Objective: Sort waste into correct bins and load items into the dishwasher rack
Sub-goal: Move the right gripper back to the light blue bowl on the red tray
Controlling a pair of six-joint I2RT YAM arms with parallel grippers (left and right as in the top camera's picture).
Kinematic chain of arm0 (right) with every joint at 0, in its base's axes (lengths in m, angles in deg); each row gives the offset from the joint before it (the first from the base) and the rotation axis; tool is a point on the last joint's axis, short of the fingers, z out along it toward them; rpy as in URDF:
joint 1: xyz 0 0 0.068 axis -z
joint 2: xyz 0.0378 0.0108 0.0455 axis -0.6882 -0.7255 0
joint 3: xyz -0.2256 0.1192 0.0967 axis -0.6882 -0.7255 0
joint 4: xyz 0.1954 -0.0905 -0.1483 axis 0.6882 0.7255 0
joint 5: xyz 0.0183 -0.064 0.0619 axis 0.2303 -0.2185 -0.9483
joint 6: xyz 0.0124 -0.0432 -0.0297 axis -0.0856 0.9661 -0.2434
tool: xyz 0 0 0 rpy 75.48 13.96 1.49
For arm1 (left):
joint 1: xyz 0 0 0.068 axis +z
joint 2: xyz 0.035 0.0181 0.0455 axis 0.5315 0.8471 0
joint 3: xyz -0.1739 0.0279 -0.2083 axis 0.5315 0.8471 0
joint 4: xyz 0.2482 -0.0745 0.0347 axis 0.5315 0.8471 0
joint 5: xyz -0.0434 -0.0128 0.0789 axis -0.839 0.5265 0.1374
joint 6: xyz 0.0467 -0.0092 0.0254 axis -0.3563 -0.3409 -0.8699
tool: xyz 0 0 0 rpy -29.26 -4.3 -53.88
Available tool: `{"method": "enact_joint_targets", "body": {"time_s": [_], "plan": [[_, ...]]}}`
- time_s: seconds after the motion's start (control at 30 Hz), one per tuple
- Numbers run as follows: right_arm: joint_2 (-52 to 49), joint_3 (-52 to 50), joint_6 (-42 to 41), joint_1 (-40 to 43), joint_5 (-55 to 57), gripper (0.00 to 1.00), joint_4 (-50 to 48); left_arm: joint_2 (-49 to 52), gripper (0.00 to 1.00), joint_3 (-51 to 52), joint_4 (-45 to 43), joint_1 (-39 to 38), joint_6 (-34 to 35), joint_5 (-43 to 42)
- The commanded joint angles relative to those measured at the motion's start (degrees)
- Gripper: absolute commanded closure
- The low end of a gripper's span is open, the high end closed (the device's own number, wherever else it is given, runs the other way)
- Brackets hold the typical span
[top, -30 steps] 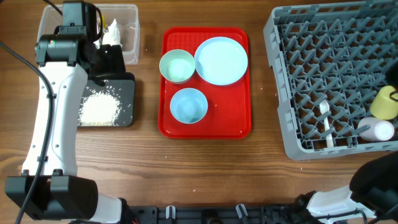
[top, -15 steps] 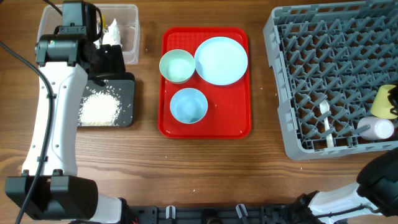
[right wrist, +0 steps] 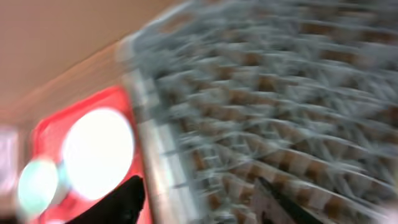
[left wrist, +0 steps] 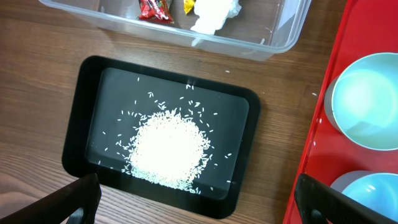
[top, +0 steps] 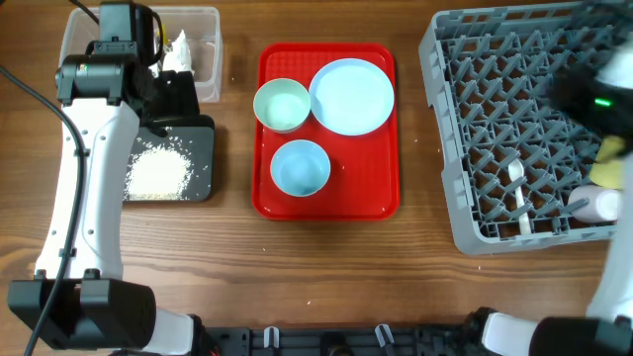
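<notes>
I will tilt and load the blue bowl [top: 300, 166] into the dishwasher rack, so my right gripper will grab its rim next, one finger inside.
A red tray [top: 376, 198] holds a green bowl [top: 282, 104], a pale plate [top: 352, 95] and a blue bowl [top: 300, 166]. The grey dishwasher rack [top: 475, 148] on the right holds a yellow cup [top: 610, 163], a white spoon [top: 516, 183] and a white item [top: 598, 206]. My left gripper [top: 173, 94] is open and empty over the far edge of a black tray [top: 198, 138] of rice [top: 156, 173]; its wrist view shows the rice [left wrist: 168, 146] below it. My right gripper [top: 584, 94], blurred, is above the rack's right side, open and empty [right wrist: 202, 199].
A clear bin [top: 203, 49] at the back left holds wrappers [left wrist: 155, 7] and crumpled tissue [left wrist: 214, 12]. The right wrist view, blurred, shows the rack [right wrist: 267, 106], the plate [right wrist: 98, 152] and the green bowl [right wrist: 37, 183]. Bare wood lies between tray and rack.
My right arm has swung from the front right corner up over the rack's right side and partly covers the yellow cup. The left arm has not moved.
</notes>
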Motion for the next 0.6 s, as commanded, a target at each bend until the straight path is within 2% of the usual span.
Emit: {"method": "enact_joint_targets", "body": {"time_s": [0.0, 0.1, 0.2, 0.33, 0.47, 0.57], "plan": [[-2.47, 0.35, -3.06, -15.82, 4.31, 0.36, -2.12, 0.09, 0.00, 0.11, -0.15, 0.31, 0.39, 0.50], [-8.72, 0.35, -9.27, -27.45, 6.12, 0.37, -7.43, 0.09, 0.00, 0.11, -0.15, 0.31, 0.39, 0.50], [-16.00, 0.35, -11.67, -33.27, 4.35, 0.40, -9.49, 0.09, 0.00, 0.11, -0.15, 0.31, 0.39, 0.50], [-26.51, 0.33, -9.97, -39.50, -0.59, 0.49, -9.42, 0.09, 0.00, 0.11, -0.15, 0.31, 0.39, 0.50], [-31.56, 0.26, -10.01, -43.56, -0.52, 0.60, -9.88, 0.09, 0.00, 0.11, -0.15, 0.31, 0.39, 0.50], [-33.27, 0.09, -10.08, -44.94, 1.92, 0.64, -10.49, 0.09, 0.00, 0.11, -0.15, 0.31, 0.39, 0.50]]}}
